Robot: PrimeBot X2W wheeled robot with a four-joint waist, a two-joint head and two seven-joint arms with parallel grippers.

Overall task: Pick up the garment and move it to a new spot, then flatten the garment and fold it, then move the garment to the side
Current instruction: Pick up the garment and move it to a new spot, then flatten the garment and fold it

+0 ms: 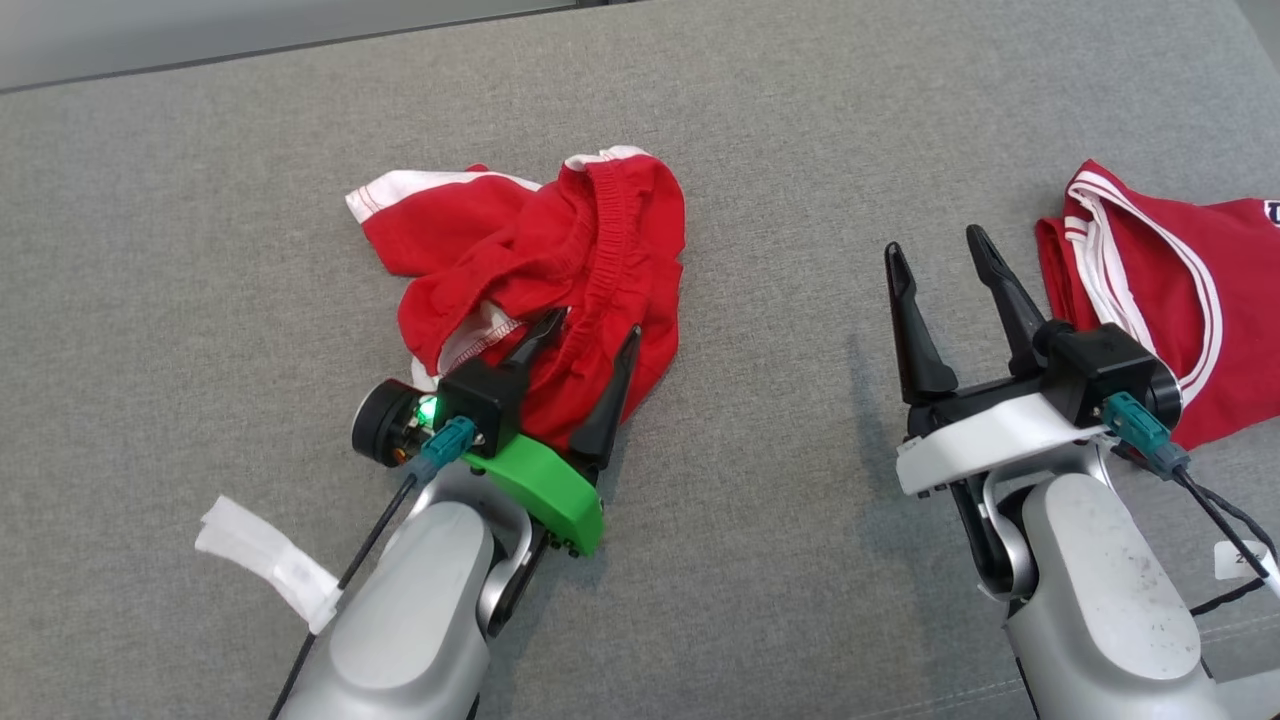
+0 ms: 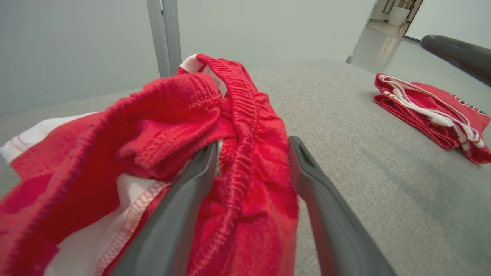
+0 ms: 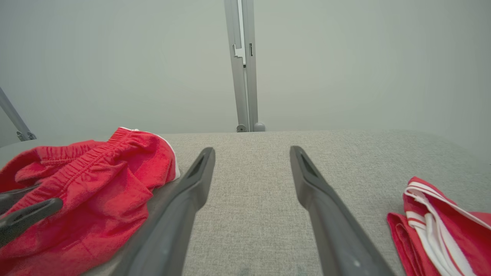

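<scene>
My right gripper grabs the shorts by their elastic waistband at the white trim (image 1: 606, 168) next, to stretch the shorts flat for folding.
The garment (image 1: 540, 260), red shorts with white trim and an elastic waistband, lies crumpled on the grey fabric surface (image 1: 760, 300). My left gripper (image 1: 588, 335) rests at its near edge with jaws open. A bunched ridge of the waistband (image 2: 241, 153) sits between the two fingers, and the left finger is tucked under a fold. In the left wrist view the left gripper (image 2: 253, 149) shows the same spread. My right gripper (image 1: 940, 250) hovers open over bare surface to the right, nothing between its fingers (image 3: 191, 184). The garment (image 3: 96, 180) lies to its left.
A second red garment with white stripes (image 1: 1180, 290) lies folded at the right edge, close to my right wrist. The surface's far edge runs along the top, with a metal post (image 3: 243, 65) and a pale wall behind. Open surface lies between the two garments.
</scene>
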